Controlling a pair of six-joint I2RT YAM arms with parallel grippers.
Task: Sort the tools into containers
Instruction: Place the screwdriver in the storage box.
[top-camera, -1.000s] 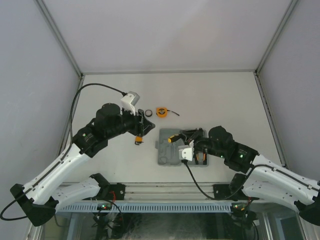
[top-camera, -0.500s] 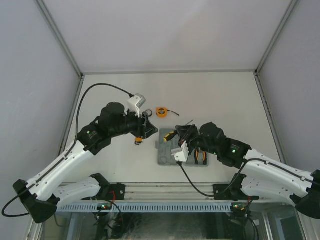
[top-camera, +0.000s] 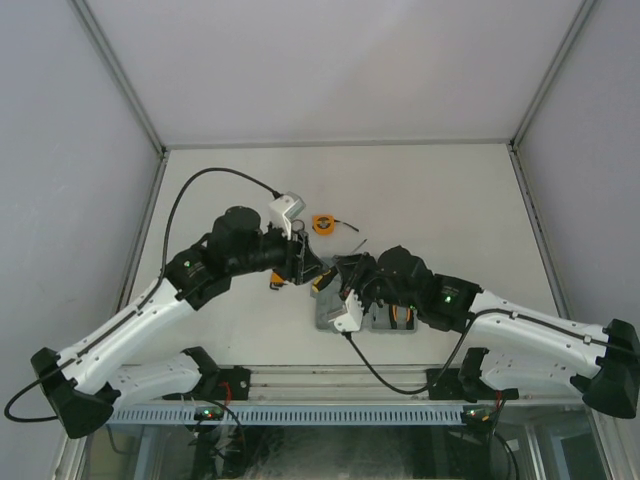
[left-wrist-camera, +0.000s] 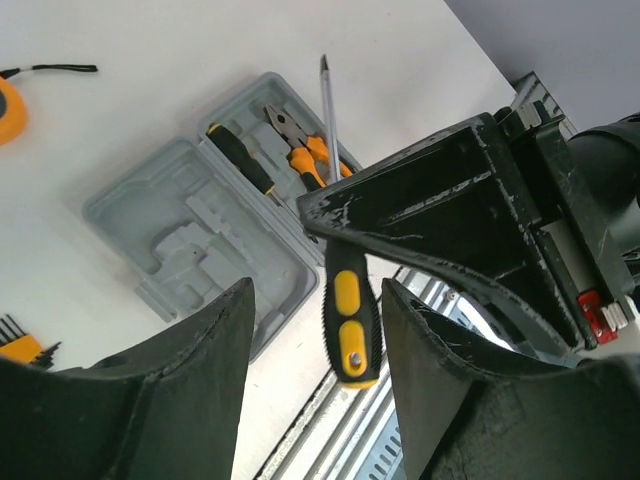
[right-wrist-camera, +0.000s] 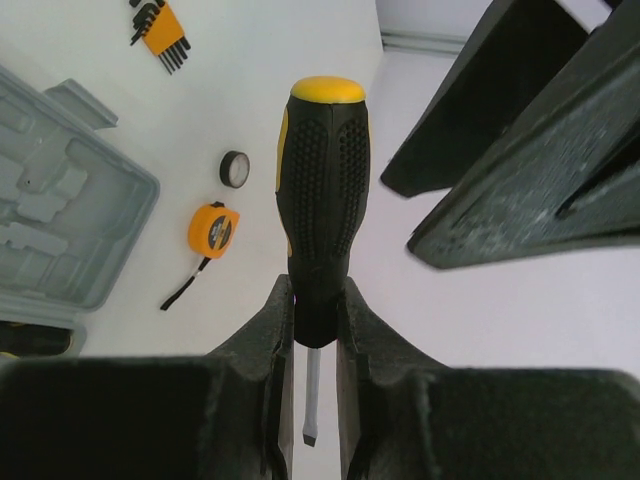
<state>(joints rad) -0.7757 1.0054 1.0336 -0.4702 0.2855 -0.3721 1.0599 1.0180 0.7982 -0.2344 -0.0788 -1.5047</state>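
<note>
My left gripper grabs the screwdriver by the handle's loose end (top-camera: 321, 282) (left-wrist-camera: 352, 336) next. The screwdriver's stem side stays with my right gripper for handover.
My right gripper (right-wrist-camera: 315, 320) is shut on the middle of a black-and-yellow screwdriver (right-wrist-camera: 322, 200), where handle meets shaft, held above the table. The handle's free end (left-wrist-camera: 350, 320) lies between the fingers of my open left gripper (left-wrist-camera: 318, 335), with a gap on each side. The two grippers meet over the left part of the grey case (top-camera: 328, 312). The open case (left-wrist-camera: 200, 230) holds a second screwdriver (left-wrist-camera: 240, 160) and orange-handled pliers (left-wrist-camera: 300, 150) in its right half. The orange tape measure (top-camera: 322, 223), orange hex-key set (top-camera: 275, 281) and black ring (right-wrist-camera: 235, 169) lie on the table.
The table's near edge and its metal rail (left-wrist-camera: 400, 440) run well in front of the held screwdriver. White walls enclose the table on three sides. The left arm's cable (top-camera: 200, 185) loops over the left part of the table.
My right arm has swung left from over the case, carrying the screwdriver. My left gripper has moved right to meet it, and the handle now sits between its open fingers.
</note>
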